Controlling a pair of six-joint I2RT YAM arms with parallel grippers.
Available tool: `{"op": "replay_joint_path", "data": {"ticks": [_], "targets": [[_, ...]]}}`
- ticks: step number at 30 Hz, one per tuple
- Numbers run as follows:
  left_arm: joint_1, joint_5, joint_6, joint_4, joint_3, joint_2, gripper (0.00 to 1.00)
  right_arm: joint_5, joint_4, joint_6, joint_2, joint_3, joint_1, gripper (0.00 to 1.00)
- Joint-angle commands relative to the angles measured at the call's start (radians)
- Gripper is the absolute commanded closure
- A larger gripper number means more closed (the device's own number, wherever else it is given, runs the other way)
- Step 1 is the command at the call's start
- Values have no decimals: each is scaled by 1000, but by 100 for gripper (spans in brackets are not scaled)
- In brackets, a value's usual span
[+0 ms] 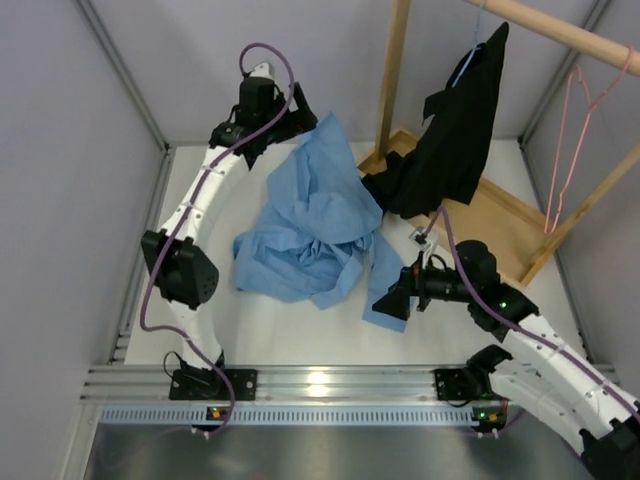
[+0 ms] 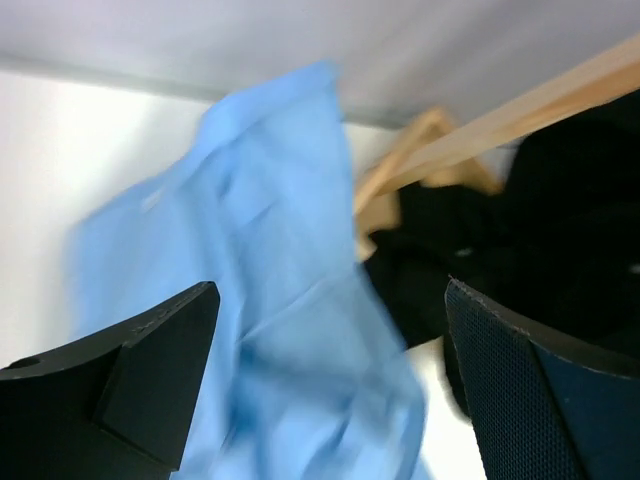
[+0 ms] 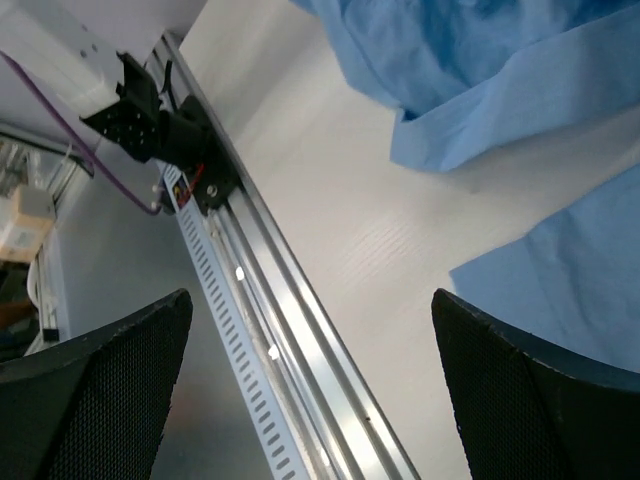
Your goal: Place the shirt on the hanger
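Next, my right gripper picks up the crumpled shirt by a middle fold (image 1: 338, 238) (image 3: 572, 78), leaving fabric beside the fold for my left gripper to spread.
The light blue shirt (image 1: 310, 230) lies crumpled on the white table, one corner rising toward the back. The pink hanger (image 1: 572, 140) hangs empty on the wooden rail (image 1: 560, 30) at the right, far from both grippers. My left gripper (image 1: 303, 118) is at the shirt's far corner; in the left wrist view it (image 2: 332, 300) is open with blurred shirt fabric (image 2: 270, 250) beyond its fingers. My right gripper (image 1: 390, 300) is low at the shirt's near right edge. In the right wrist view it (image 3: 310, 300) is open and empty, with shirt folds (image 3: 480, 80) beside it.
A black garment (image 1: 460, 130) hangs from a light blue hanger on the same rail, draping to the rack's wooden base (image 1: 500, 220). A wooden post (image 1: 393, 75) stands behind the shirt. An aluminium rail (image 3: 290, 330) runs along the table's near edge. Grey walls enclose the table.
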Motion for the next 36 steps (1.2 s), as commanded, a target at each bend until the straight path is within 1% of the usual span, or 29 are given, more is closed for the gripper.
{"op": "replay_joint_path", "data": {"ticks": [1,2,3,4,5,6,7,8,9,10,11,12,13,14,15,17,18,19,21,22,24,25,26,29,30,31,34,35,36], "targets": [[-22,-339,3,-14,-216,-344,2,174,107,-45,70,34,182,0],[-21,-495,-57,-13,-393,-411,2,228,120,-49,95,57,232,0],[-22,-557,-88,-13,-483,-549,2,289,130,-66,121,72,283,1],[-24,-608,-115,-13,-573,-624,2,396,143,-74,182,88,376,1],[-24,-670,-143,-13,-659,-687,2,446,157,-86,222,130,413,1],[-24,-680,-178,-14,-815,-756,2,490,174,-124,260,158,451,1],[-24,-688,-186,-16,-883,-884,2,561,177,-150,350,189,502,1],[-24,-688,-198,-14,-948,-947,2,589,179,-173,403,257,519,1],[-24,-670,-204,-14,-1055,-1010,2,610,179,-224,452,294,533,0],[-22,-654,-195,-22,-1092,-1125,2,638,182,-246,554,328,545,0],[-22,-644,-186,-32,-1120,-1175,2,652,182,-261,616,405,545,1],[-24,-619,-160,-49,-1140,-1221,2,675,170,-290,727,448,545,0],[-24,-607,-151,-93,-1149,-1262,2,690,162,-302,781,488,545,0],[-24,-596,-122,-114,-1148,-1331,2,701,156,-318,841,570,545,1],[-22,-566,-108,-131,-1145,-1360,2,712,138,-345,954,615,545,1],[-24,-533,-64,-164,-1126,-1429,2,710,113,-365,1064,740,545,1],[-22,-519,-53,-180,-1116,-1442,2,736,99,-375,1113,784,545,1],[-24,-493,-42,-195,-1106,-1454,2,735,79,-376,1203,851,547,2],[-24,-453,7,-217,-1086,-1468,2,739,76,-390,1300,898,548,5],[-24,-406,21,-220,-1086,-1468,2,742,72,-393,1323,936,550,8],[-22,-351,67,-224,-1094,-1460,2,723,58,-402,1363,964,556,27],[-24,-323,79,-224,-1102,-1460,2,683,50,-404,1379,973,561,38],[-22,-292,95,-224,-1122,-1457,2,660,53,-402,1379,973,564,61],[-24,-291,95,-224,-1155,-1457,2,591,64,-379,1321,945,567,87],[-24,-288,93,-224,-1174,-1454,2,563,82,-356,1261,929,567,92],[-22,-281,90,-221,-1181,-1453,2,558,87,-339,1230,909,564,100],[-22,-239,43,-211,-1218,-1439,2,531,59,-234,1109,898,539,100],[-22,-222,8,-200,-1235,-1433,2,503,52,-173,1083,898,524,100],[-22,-171,-9,-186,-1253,-1425,2,439,44,-143,1042,895,507,100]]}}
